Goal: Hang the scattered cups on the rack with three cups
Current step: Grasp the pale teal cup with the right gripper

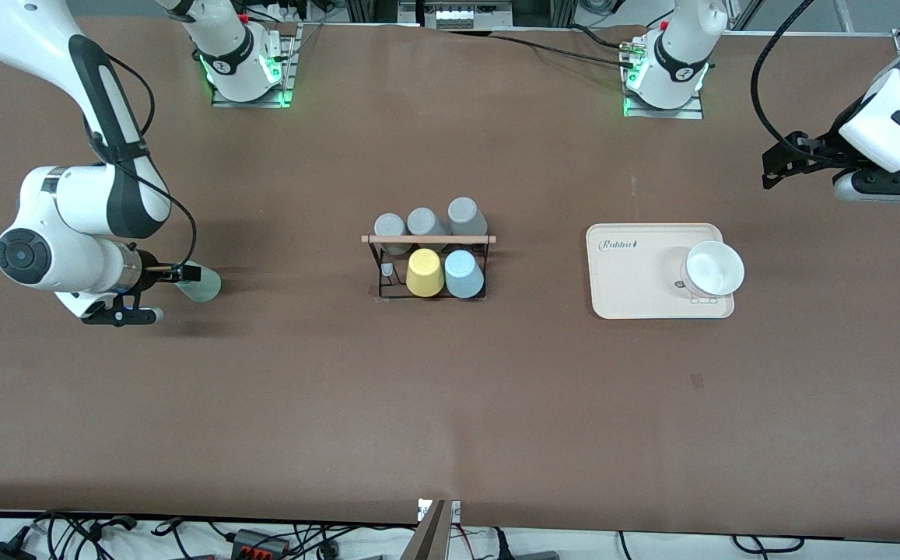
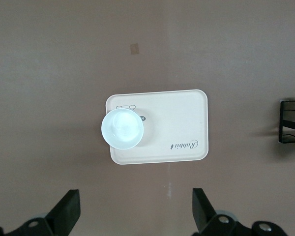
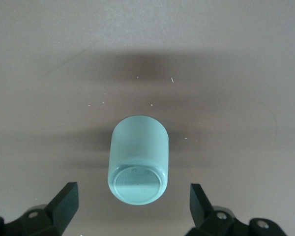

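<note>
The pale mint green cup needs to hang on the black wire rack, so my right gripper should grab the cup by its base end [image 3: 138,185] next.
The pale mint green cup [image 1: 202,285] stands upside down on the table toward the right arm's end. In the right wrist view the cup [image 3: 138,160] points its base at the camera. My right gripper [image 1: 185,274] is open, with its fingers either side of the cup's base and clear of it [image 3: 132,191]. The black wire rack [image 1: 378,268] with its wooden rod [image 1: 428,239] stands mid-table. The light blue cup [image 1: 464,274] sits upturned on it beside a yellow one [image 1: 425,272]. My left gripper [image 1: 768,167] is open and empty, up in the air [image 2: 135,196].
Three grey cups [image 1: 428,223] sit on the rack's row farther from the front camera. A cream tray [image 1: 628,272] toward the left arm's end holds a white cup [image 1: 715,268]; both show in the left wrist view [image 2: 177,123], with the rack's edge [image 2: 290,123].
</note>
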{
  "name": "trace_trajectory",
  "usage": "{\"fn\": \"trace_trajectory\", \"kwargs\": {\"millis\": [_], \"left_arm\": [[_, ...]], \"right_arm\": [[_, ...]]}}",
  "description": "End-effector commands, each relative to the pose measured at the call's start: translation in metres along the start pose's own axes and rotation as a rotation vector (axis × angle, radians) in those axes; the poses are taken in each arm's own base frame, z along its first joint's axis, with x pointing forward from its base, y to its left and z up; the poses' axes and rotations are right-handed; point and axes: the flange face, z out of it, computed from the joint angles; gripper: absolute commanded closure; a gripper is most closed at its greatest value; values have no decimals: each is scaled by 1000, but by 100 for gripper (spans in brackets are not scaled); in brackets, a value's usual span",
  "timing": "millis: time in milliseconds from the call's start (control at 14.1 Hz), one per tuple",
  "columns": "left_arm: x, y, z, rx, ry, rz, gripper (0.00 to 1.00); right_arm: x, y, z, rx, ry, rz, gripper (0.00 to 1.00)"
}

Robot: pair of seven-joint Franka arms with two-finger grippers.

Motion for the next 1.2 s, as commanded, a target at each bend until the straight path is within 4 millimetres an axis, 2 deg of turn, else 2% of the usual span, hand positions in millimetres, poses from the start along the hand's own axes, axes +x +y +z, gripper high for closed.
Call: {"fn": "trace_trajectory", "kwargs": {"millis": [0,495,920,990,1132], "left_arm": [[-3,3,-6,-15,2,22,0],[-1,1,-3,-17,-3,18,0],[0,-3,-3,-19,-3,18,0],[0,-3,-2,-19,-4,18,0],[0,-3,-2,-20,-4,18,0]], "right_arm": [[0,-2,10,-2,-6,25,0],[-2,2,35,0,-51,34,0],[0,-1,44,0,-63,30,0],[0,-1,46,0,-65,30,2],[0,0,48,1,-68,31,19]]}}
